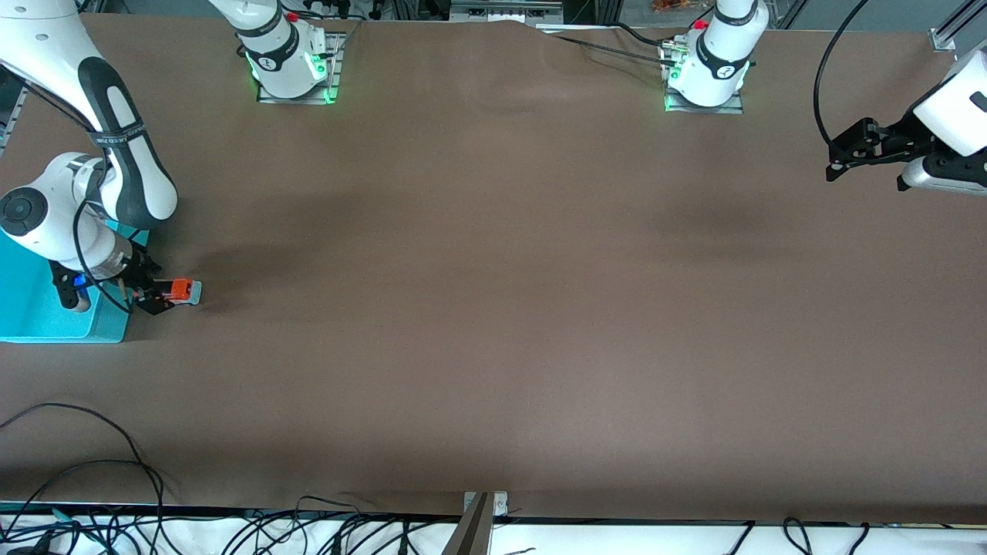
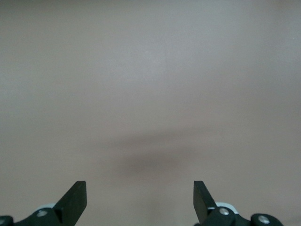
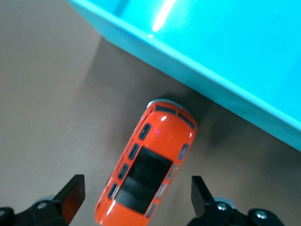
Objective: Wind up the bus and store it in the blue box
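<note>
My right gripper's fingers are still above the bus, so my right gripper lowers to it, before closing on the orange bus (image 1: 183,290) (image 3: 150,165).
The orange bus (image 1: 183,290) stands on the brown table right beside the blue box (image 1: 38,317), at the right arm's end of the table. My right gripper (image 1: 160,297) hangs low over the bus, open. In the right wrist view the bus (image 3: 150,165) shows its dark roof panel between the two black fingers (image 3: 70,197), with a gap on each side, so nothing is gripped. One wall of the blue box (image 3: 225,56) runs close past the bus's end. My left gripper (image 1: 844,150) waits, open, over the left arm's end of the table, its fingers (image 2: 75,200) framing only bare cloth.
A brown cloth (image 1: 493,308) covers the whole table. The two arm bases (image 1: 289,69) (image 1: 705,77) stand along the edge farthest from the front camera. Loose cables (image 1: 116,493) lie along the nearest edge.
</note>
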`<state>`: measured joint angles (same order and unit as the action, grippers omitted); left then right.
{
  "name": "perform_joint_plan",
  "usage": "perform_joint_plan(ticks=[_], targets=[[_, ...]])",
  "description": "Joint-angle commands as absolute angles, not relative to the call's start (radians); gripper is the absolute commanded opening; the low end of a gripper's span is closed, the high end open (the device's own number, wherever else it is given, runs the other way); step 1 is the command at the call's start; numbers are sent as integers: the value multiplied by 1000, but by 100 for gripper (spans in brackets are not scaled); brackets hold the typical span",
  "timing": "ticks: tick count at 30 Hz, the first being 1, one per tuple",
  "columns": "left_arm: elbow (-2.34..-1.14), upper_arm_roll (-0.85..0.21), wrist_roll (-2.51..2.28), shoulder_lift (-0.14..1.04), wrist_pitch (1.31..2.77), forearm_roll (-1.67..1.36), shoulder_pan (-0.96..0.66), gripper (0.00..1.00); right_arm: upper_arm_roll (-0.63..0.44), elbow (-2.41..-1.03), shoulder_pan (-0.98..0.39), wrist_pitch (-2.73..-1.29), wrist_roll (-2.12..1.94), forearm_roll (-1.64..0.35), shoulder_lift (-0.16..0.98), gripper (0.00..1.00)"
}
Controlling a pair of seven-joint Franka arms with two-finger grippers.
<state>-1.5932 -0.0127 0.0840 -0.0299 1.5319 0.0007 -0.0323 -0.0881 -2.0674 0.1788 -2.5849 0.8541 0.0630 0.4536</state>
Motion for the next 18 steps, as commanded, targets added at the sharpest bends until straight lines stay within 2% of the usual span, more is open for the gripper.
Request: perform_joint_plan(ticks=[1,17,18], targets=[[-1559,-9,74,-14,1509,-14,-38,100,-101,-2057,187,-2625,884,86,488,100],[-1559,-11,74,-14,1509,-14,-41,100,-109,-2057,198,-2712,879,86,586,100],[-1559,-11,74,-14,1509,-14,-41,100,-109,-2057,198,-2715,879,86,587,95]])
